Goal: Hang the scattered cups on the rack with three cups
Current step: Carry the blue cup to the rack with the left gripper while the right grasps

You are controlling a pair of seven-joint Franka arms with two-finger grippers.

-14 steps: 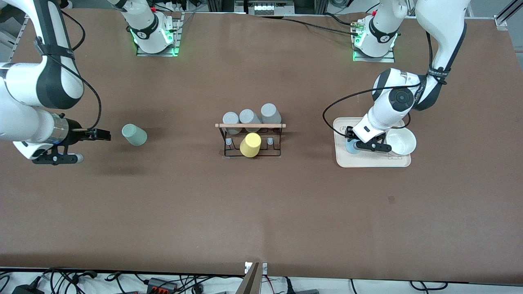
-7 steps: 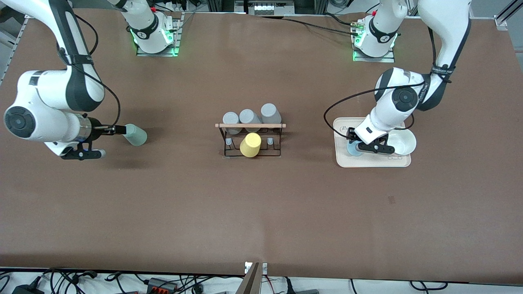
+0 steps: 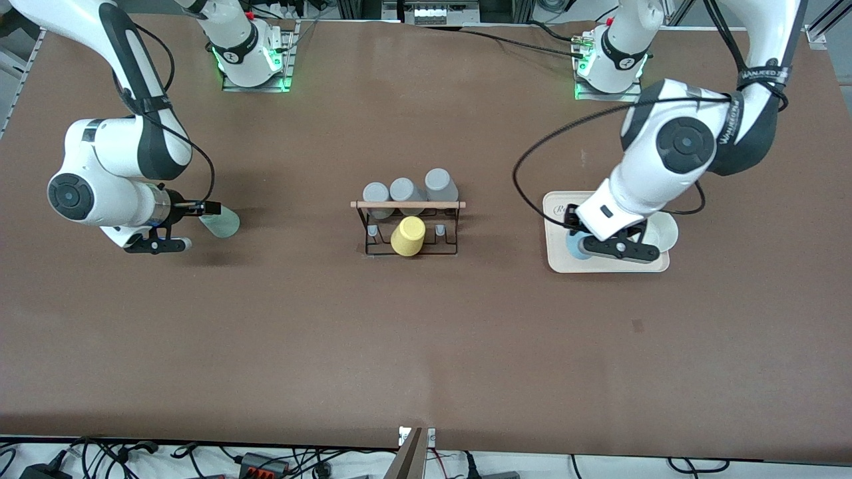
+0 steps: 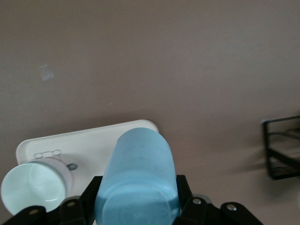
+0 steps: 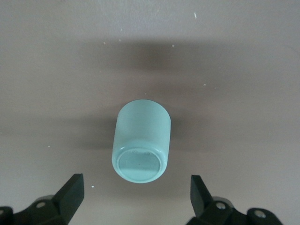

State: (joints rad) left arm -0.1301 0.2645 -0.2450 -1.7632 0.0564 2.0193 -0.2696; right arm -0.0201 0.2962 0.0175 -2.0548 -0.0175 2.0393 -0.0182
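Note:
My right gripper should next grip the pale mint cup by its base end (image 5: pixel 139 166) to hang it on the black wire rack.
The pale mint cup (image 3: pixel 225 224) lies on its side on the table toward the right arm's end; in the right wrist view (image 5: pixel 140 145) its base faces the camera. My right gripper (image 3: pixel 210 209) is open, its fingers (image 5: pixel 70 192) spread wide just short of the cup's base. My left gripper (image 3: pixel 578 243) is shut on the sky blue cup (image 4: pixel 138 178) and holds it tilted over the cream tray (image 3: pixel 602 266). The black wire rack (image 3: pixel 409 229) with its wooden rod (image 3: pixel 408 205) stands mid-table.
A yellow cup (image 3: pixel 407 236) and three grey cups (image 3: pixel 403 191) hang on the rack. A white cup (image 3: pixel 667 229) sits on the tray, also seen in the left wrist view (image 4: pixel 33 185). The rack's edge shows in the left wrist view (image 4: pixel 283 150).
My right gripper has moved toward the mint cup until its open fingers reach the base. My left arm has risen with the blue cup in its grip.

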